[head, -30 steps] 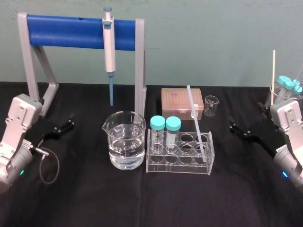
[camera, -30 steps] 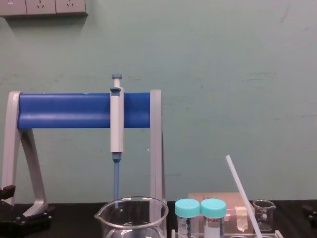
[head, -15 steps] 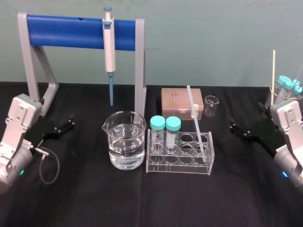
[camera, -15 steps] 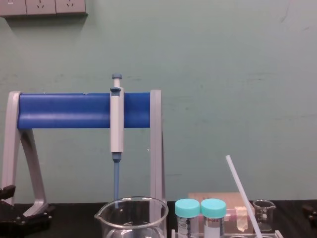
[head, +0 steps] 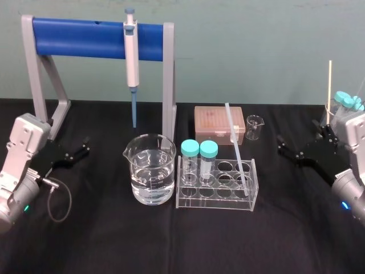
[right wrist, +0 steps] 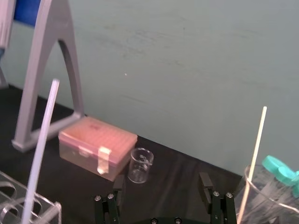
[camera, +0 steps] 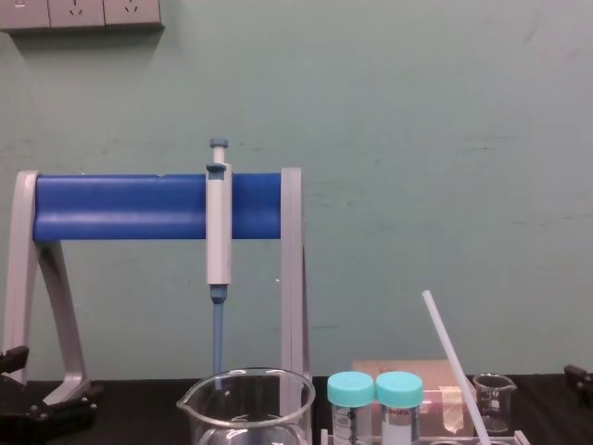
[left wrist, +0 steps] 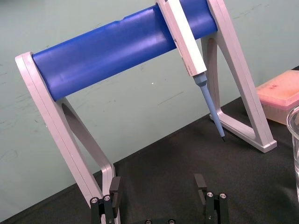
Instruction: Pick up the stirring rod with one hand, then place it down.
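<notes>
Next, to pick up the stirring rod, my right gripper grabs its exposed upper part (right wrist: pixel 48 111), since the rod's foot sits in the clear tube rack (right wrist: pixel 28 205) beside capped tubes.
The stirring rod (head: pixel 235 142), thin, white and translucent, leans in the right end of the clear tube rack (head: pixel 217 197). Its upper end tilts back towards the pink box. It also rises from the rack in the chest view (camera: pixel 453 364) and stands close by in the right wrist view (right wrist: pixel 42 140). My right gripper (head: pixel 300 136) hovers open to the right of the rack, well apart from the rod, with nothing between its fingers (right wrist: pixel 204 179). My left gripper (head: pixel 85 146) is parked open at the far left, near the stand's foot (left wrist: pixel 158 183).
A water-filled beaker (head: pixel 150 177) sits left of the rack, which holds two teal-capped tubes (head: pixel 199 153). Behind are a pink tip box (head: pixel 219 124), a small beaker (head: pixel 255 127), and a pipette (head: pixel 132 54) hanging on the blue stand (head: pixel 85 39). A beaker with tubes and a stick (head: pixel 341 108) stands far right.
My right gripper has lifted a little and its wrist has shifted to the right. The rod and the left arm have not moved.
</notes>
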Motion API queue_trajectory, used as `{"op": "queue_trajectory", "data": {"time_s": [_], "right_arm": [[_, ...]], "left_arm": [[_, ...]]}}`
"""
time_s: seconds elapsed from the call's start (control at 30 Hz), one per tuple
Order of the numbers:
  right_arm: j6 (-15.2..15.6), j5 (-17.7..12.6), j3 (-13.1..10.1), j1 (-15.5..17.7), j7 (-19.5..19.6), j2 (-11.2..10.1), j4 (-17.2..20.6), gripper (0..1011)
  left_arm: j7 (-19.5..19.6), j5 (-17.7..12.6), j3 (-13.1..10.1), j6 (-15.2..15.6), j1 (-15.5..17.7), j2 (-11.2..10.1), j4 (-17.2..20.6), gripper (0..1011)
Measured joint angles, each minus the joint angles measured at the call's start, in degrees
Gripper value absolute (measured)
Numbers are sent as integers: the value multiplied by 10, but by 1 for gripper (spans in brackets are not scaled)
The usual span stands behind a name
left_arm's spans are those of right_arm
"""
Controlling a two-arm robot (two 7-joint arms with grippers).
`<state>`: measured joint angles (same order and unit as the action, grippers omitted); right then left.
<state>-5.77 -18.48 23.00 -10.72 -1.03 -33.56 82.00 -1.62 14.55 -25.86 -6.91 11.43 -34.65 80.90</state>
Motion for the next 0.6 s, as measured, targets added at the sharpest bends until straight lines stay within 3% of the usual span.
{"op": "queue_trajectory", "data": {"time_s": [0.1,0.3,0.43,0.6], "right_arm": [[13,-30,-15,4,-15,7,9,1000],[71,-132,-56,5,-73,30,40,1000],[108,-172,-68,-1,-101,41,54,1000],[132,-188,-70,-12,-126,50,64,1000]], "left_arm": [[0,0,0,0,0,0,0,1000],[0,0,0,0,0,0,0,1000],[0,0,0,0,0,0,0,1000],[0,0,0,0,0,0,0,1000]]}}
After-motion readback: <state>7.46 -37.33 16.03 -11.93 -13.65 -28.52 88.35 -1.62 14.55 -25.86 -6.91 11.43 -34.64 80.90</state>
